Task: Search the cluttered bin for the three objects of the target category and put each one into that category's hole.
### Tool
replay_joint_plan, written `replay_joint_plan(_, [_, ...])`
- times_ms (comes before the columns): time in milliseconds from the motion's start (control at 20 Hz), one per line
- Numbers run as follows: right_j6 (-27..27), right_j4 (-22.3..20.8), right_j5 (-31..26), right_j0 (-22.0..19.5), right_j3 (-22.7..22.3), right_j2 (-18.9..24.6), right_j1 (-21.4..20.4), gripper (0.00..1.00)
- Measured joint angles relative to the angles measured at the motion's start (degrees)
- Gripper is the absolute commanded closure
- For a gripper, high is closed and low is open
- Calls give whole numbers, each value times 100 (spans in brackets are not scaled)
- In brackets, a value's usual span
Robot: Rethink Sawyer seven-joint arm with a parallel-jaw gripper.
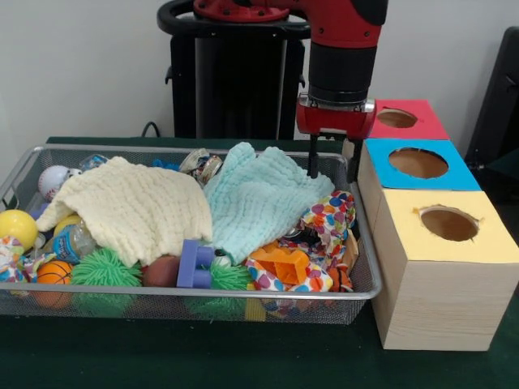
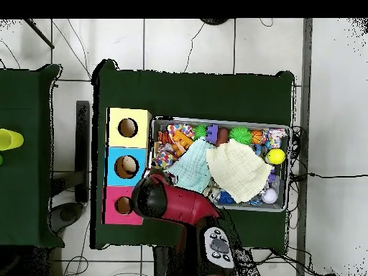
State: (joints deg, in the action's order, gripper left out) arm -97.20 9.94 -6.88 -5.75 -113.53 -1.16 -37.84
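Note:
My gripper grips the polka-dot cloth's crumpled top [image 1: 337, 206] next, since it stands up while the cloth's lower folds lie slack among the toys.
The wire mesh bin [image 1: 369, 267] lies on the green table, full of toys and cloths; it also shows in the overhead view [image 2: 219, 120]. A polka-dot cloth [image 1: 331, 217] lies crumpled at the bin's right end, and another polka-dot patch [image 1: 280, 281] shows under an orange toy; they also show in the overhead view [image 2: 167, 146]. A third cannot be told apart. The yellow-topped hole [image 1: 448, 223] [image 2: 128, 128] is in the nearest wooden box, right of the bin. My gripper [image 1: 333, 166] hangs open and empty above the bin's far right corner. In the overhead view the arm [image 2: 162, 201] hides it.
A plain cream cloth [image 1: 130, 207] and a mint-green cloth [image 1: 259, 194] cover the bin's middle. Around them lie a yellow ball [image 1: 16, 227], green spiky balls [image 1: 101, 267], a purple block [image 1: 195, 263] and an orange toy [image 1: 280, 261]. The blue-topped hole [image 1: 418, 163] and red-topped hole [image 1: 396, 118] lie behind the yellow one.

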Motion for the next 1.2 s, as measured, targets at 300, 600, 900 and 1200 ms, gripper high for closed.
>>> replay_joint_plan(300, [0, 6, 0, 12, 200, -13, 104, 0])
replay_joint_plan(600, [0, 8, 1, 11, 423, -12, 360, 0])
replay_joint_plan(900, [-1, 8, 111, 12, 576, -12, 586, 0])
replay_joint_plan(1200, [-1, 26, 382, 78, 618, -59, 823, 0])
